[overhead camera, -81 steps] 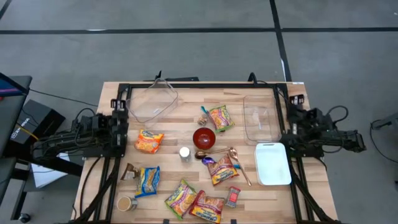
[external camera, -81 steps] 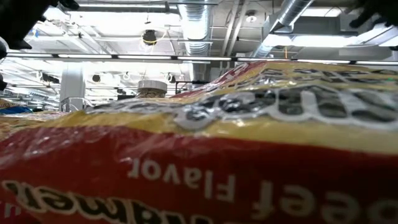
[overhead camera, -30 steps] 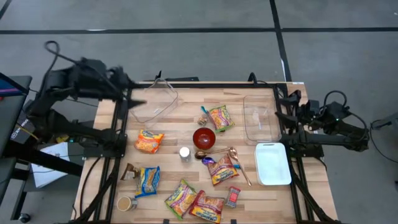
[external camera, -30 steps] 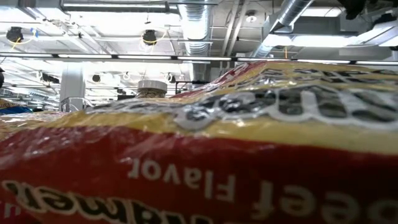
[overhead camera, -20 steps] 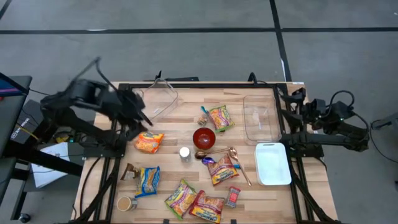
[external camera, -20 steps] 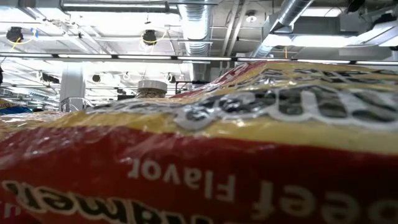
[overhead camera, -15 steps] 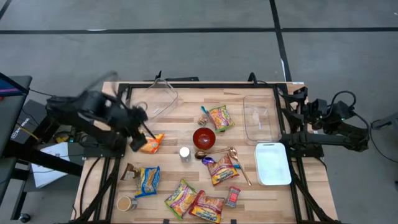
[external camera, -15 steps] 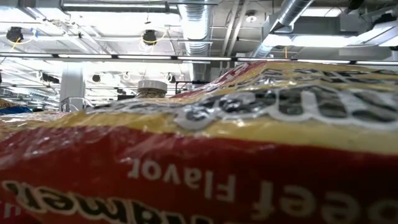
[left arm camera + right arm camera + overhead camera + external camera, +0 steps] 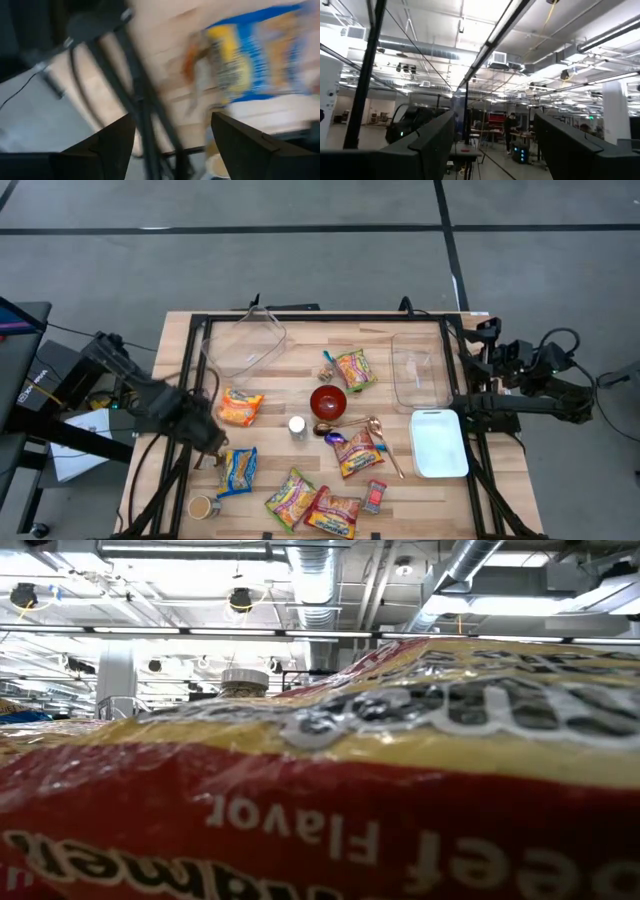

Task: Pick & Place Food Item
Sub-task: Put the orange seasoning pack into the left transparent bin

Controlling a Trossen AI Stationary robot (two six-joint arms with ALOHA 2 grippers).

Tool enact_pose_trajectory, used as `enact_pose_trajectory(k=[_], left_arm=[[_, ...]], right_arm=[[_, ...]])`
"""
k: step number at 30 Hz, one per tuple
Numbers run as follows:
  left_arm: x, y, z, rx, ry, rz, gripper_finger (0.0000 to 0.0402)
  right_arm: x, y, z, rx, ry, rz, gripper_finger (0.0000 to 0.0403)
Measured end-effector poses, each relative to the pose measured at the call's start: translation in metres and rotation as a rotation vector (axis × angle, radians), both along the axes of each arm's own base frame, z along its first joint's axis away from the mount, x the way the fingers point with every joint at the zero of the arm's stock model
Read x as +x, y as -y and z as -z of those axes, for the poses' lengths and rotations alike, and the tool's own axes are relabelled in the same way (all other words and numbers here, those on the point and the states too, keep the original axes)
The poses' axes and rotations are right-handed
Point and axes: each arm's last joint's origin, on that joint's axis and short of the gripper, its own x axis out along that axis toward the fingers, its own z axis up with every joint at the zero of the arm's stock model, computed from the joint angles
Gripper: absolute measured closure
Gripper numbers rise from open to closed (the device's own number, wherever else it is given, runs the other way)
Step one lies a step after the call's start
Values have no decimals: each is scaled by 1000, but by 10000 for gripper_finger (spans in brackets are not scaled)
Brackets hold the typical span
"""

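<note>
My left gripper grabs the small orange seasoning packet by its crimped end next, to place it in the clear container (image 9: 245, 342).
Several food packets lie flat on the wooden table (image 9: 400, 330): an orange one (image 9: 240, 408), a blue-and-yellow one (image 9: 238, 470), a green-orange one (image 9: 355, 369), and others near the front edge. My left gripper (image 9: 210, 445) hangs open, pointing down, just left of the blue-and-yellow packet (image 9: 260, 55), with nothing between its fingers (image 9: 112, 142). My right gripper (image 9: 490, 340) waits open at the table's right edge, tilted up toward the room's ceiling (image 9: 495, 117).
A red bowl (image 9: 328, 402), a white shaker (image 9: 296, 426) and a spoon (image 9: 382, 442) sit mid-table. Clear containers stand at the far left (image 9: 245, 340) and far right (image 9: 418, 375), beside a white lid (image 9: 438, 443). A lidded jar (image 9: 203, 506) stands near the front left. A noodle packet (image 9: 320, 800) fills the low view.
My left gripper has swung from above the far-left container toward the table's near edge along the left side, sinking and rolling its wrist until it points down beside the blue-and-yellow packet. No object has moved.
</note>
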Motion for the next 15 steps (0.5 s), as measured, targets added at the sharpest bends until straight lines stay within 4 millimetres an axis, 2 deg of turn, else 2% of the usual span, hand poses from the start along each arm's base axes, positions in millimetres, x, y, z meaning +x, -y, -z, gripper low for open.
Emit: enact_pose_trajectory(k=[3,9,15], left_arm=[[-3,8,14,-3,-20,-39,147],[8,22,23,-93,123,-31,149],[5,20,41,-46,104,-30,151]], right_arm=[[0,0,0,0,3,0,138],[0,0,-1,-3,10,-3,138],[-1,0,-1,-9,9,1,138]])
